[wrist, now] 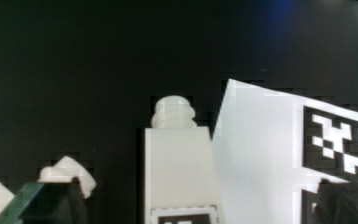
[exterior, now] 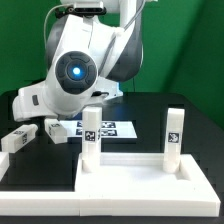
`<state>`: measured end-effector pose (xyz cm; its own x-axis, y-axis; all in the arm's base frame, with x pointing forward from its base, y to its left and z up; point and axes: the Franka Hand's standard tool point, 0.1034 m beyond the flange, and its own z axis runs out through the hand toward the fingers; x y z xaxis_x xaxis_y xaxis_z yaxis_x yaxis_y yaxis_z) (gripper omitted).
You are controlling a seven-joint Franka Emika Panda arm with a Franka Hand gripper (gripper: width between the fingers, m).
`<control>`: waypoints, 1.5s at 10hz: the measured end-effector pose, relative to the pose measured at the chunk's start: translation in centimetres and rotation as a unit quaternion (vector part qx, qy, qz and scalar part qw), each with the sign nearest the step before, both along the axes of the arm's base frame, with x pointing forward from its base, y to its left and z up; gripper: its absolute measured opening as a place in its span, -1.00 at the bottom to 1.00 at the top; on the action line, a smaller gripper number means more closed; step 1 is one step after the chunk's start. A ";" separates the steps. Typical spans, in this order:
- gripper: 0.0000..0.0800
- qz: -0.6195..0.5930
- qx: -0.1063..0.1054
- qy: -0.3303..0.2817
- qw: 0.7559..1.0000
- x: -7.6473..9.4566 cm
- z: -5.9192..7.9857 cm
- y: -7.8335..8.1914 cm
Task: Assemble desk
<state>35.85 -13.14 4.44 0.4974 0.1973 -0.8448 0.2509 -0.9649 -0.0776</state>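
I need to lower my gripper before I close it on the loose leg (exterior: 55, 131) beside the marker board (exterior: 105, 128), since it hangs well above and would miss now.
The desk top (exterior: 140, 180), a white tray with a raised rim, lies at the front of the exterior view. Two white legs stand upright on it, one at the exterior view's left (exterior: 90, 135) and one at its right (exterior: 172, 135). A loose leg (exterior: 55, 130) lies on the black table beside the marker board (exterior: 105, 128). My gripper (exterior: 47, 117) hangs over that leg. In the wrist view the leg (wrist: 176, 160) lies lengthwise between the open fingers (wrist: 55, 192), peg end away, tag near the gripper (wrist: 202, 197). Nothing is gripped.
Another loose leg (exterior: 20, 141) lies further toward the exterior view's left edge. In the wrist view the marker board (wrist: 309, 135) lies close alongside the leg, under one finger. The arm's bulky white body (exterior: 85, 60) looms behind the desk top.
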 end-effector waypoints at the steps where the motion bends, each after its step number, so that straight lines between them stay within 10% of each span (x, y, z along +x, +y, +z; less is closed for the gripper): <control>1: 0.62 0.000 -0.004 0.002 1.000 0.3 -0.5 -0.3; 15: 0.62 0.021 0.018 -0.036 0.999 0.3 -1.4 -0.4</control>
